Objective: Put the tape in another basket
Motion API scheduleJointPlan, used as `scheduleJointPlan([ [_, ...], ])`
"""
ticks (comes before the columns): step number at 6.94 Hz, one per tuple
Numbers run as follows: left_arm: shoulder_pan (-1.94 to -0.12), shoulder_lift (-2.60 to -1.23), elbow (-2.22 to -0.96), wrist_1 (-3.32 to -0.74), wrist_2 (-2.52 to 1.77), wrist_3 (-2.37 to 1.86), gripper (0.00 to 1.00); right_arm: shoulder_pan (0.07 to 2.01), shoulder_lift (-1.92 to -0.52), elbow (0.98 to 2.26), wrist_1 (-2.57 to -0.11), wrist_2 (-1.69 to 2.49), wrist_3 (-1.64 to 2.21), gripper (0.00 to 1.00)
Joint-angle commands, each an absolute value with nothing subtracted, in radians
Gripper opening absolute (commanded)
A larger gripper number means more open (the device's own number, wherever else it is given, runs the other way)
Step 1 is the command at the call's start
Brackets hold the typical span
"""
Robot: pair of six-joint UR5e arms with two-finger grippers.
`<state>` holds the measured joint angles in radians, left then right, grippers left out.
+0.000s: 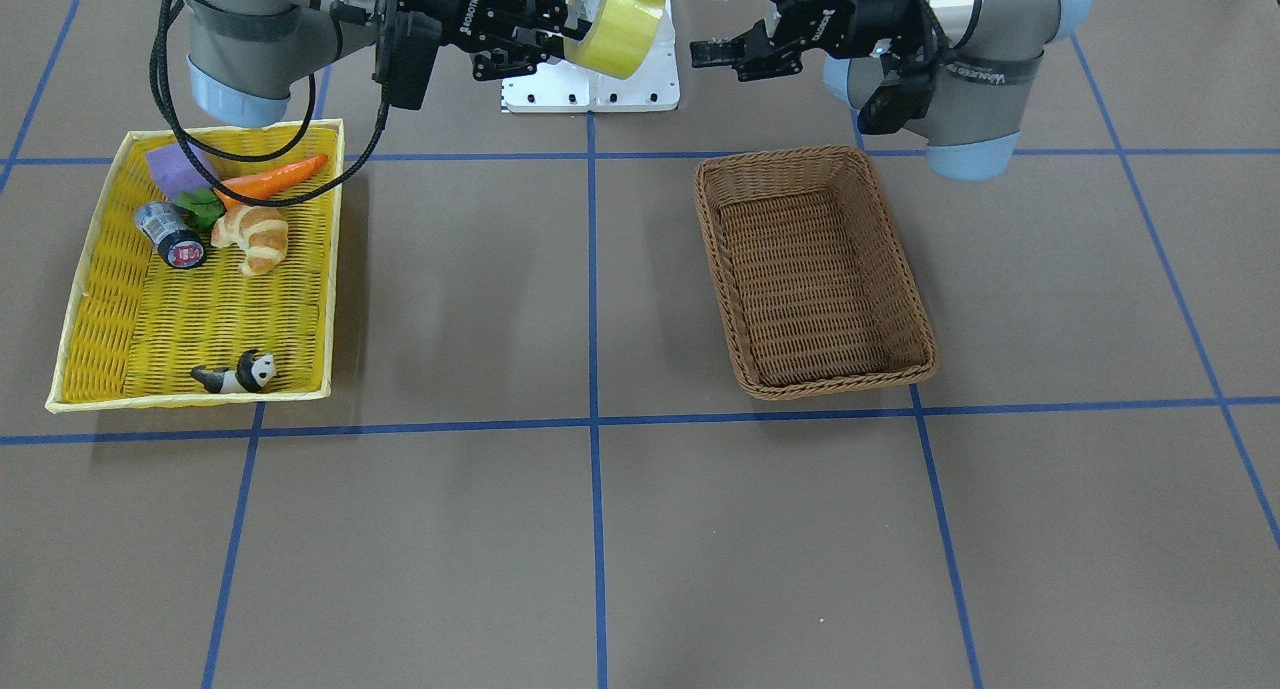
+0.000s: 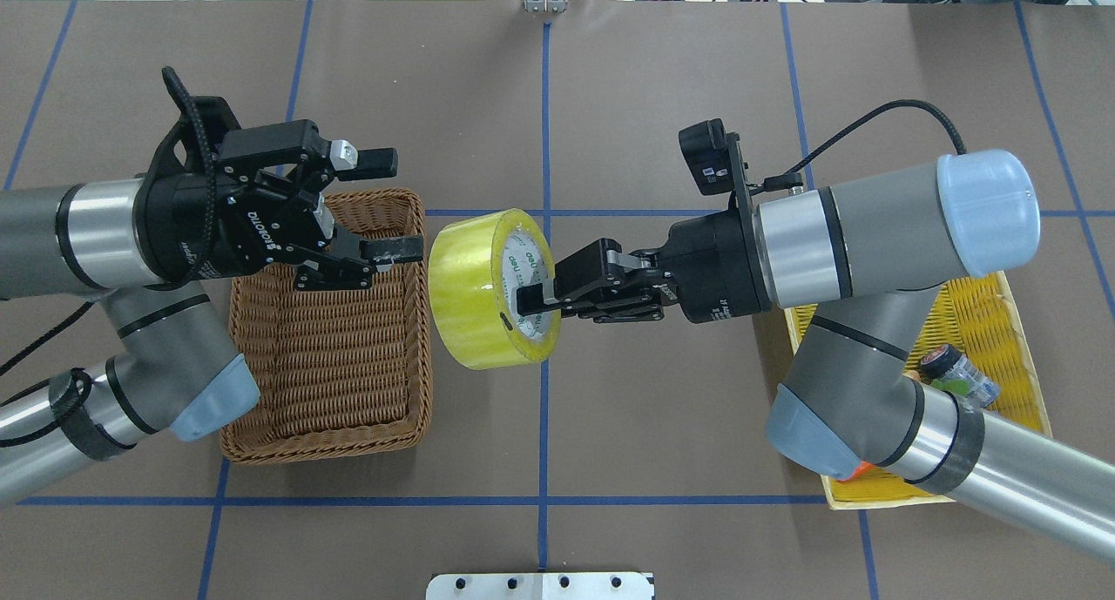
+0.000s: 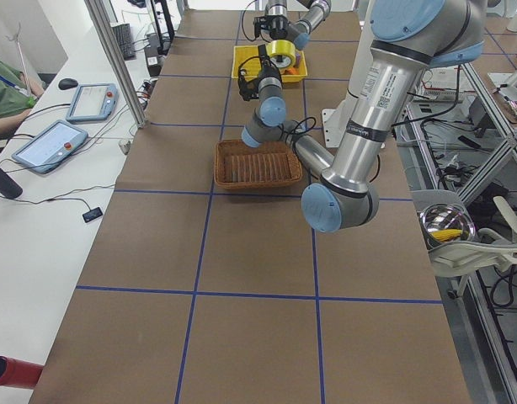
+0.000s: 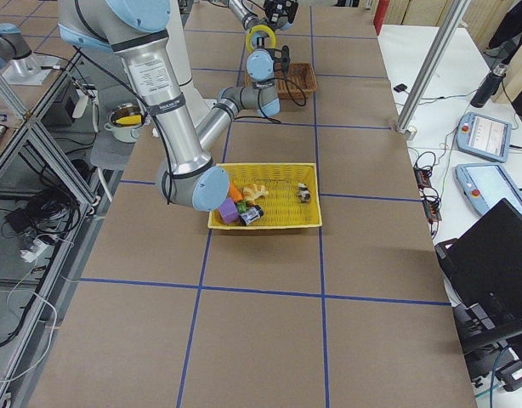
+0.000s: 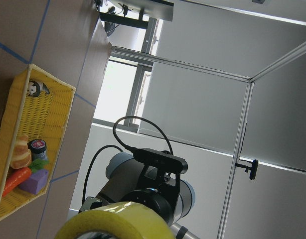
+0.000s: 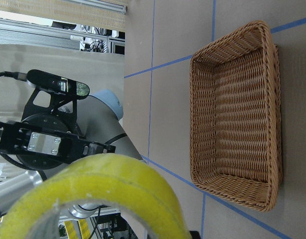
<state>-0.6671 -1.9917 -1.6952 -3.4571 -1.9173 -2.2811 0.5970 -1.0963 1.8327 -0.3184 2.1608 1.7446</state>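
Observation:
The fingers of my left gripper stop short of the tape's side (image 1: pixel 639 19) (image 5: pixel 135 219) across a gap, so it is too early to close on the tape. My left gripper moves toward the tape first.
The tape (image 2: pixel 475 291), a wide yellow roll with a white core, hangs in the air between the two baskets. My right gripper (image 2: pixel 530 302) is shut on its wall, with one finger inside the core. The front view shows the tape (image 1: pixel 618 19) held high by the right gripper (image 1: pixel 560 31). It fills the bottom of the right wrist view (image 6: pixel 103 194) and shows at the bottom of the left wrist view (image 5: pixel 113 223). My left gripper (image 2: pixel 392 205) is open and empty just left of the tape, above the far end of the brown wicker basket (image 2: pixel 322 448), which is empty (image 1: pixel 712 239).
The yellow woven basket (image 1: pixel 190 401) holds a croissant (image 1: pixel 255 237), a carrot (image 1: pixel 275 179), a dark cylinder with a red end (image 1: pixel 170 234), a purple block (image 1: pixel 175 164) and a panda figure (image 1: pixel 240 374). A white mounting plate (image 1: pixel 590 94) lies by the robot's base.

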Motion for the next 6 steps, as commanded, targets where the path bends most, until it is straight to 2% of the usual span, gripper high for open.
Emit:
scheduleJointPlan([
  [1,-0.644,-2.006,-1.697,-3.456,-1.913,-2.281,0.97,0.584,-1.091,1.829,-0.316,2.154,1.744,0.0],
  [4,-0.595,-2.022,-1.7,-3.458,-1.91,-2.278,0.96,0.577,-1.089,1.827,-0.316,2.151,1.743,0.0],
  [6,-0.586,-2.02,-1.7,-3.458,-1.91,-2.279,0.89,0.577,-1.085,1.827,-0.314,2.149,1.741,0.0],
])
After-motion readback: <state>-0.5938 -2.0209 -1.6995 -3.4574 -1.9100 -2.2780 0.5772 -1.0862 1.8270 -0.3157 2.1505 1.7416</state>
